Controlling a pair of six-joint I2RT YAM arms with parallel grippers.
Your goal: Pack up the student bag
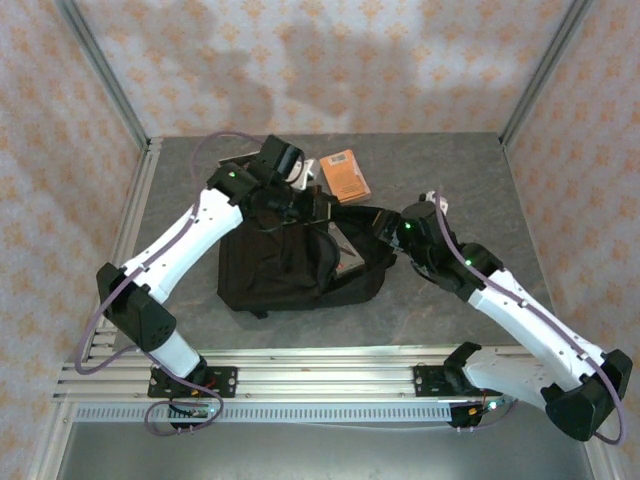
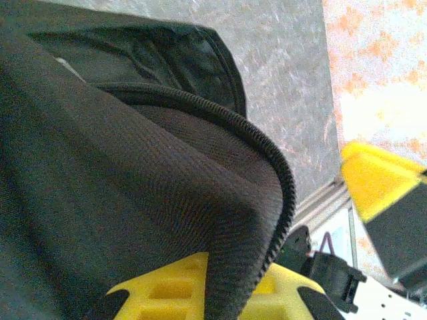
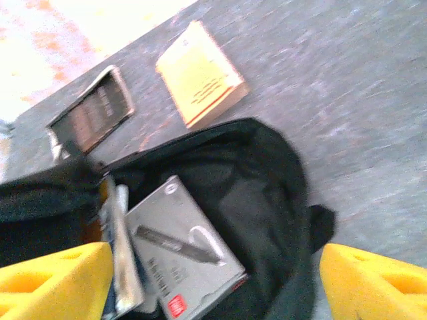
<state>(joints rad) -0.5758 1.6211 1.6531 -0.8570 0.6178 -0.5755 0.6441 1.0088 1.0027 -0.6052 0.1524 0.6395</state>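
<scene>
The grey book (image 3: 183, 257) shows uncovered and the bag's flap would now fall short of covering the bag's opening, so my left gripper should move the flap about 4 cm back toward my base and about 3 cm down over the opening before releasing it.
The student bag (image 1: 285, 268) is a black backpack lying in the middle of the table, its mouth facing the far right. My left gripper (image 1: 295, 205) is shut on the zip edge of the bag's flap (image 2: 200, 200), with the fabric pinched between its yellow fingers (image 2: 167, 290), and it holds the mouth up. My right gripper (image 1: 382, 226) hangs open just over the mouth, with nothing between its fingers (image 3: 373, 280). Inside the bag (image 3: 267, 193) lies a grey book (image 3: 183, 257), beside other books (image 3: 119, 253) standing on edge.
An orange book (image 1: 345, 175) (image 3: 200, 73) lies on the grey table (image 1: 450, 180) behind the bag, with a dark book (image 3: 90, 119) to its left. A yellow finger of the right gripper (image 2: 380, 180) shows close by in the left wrist view. The near rail (image 1: 330, 375) borders the table.
</scene>
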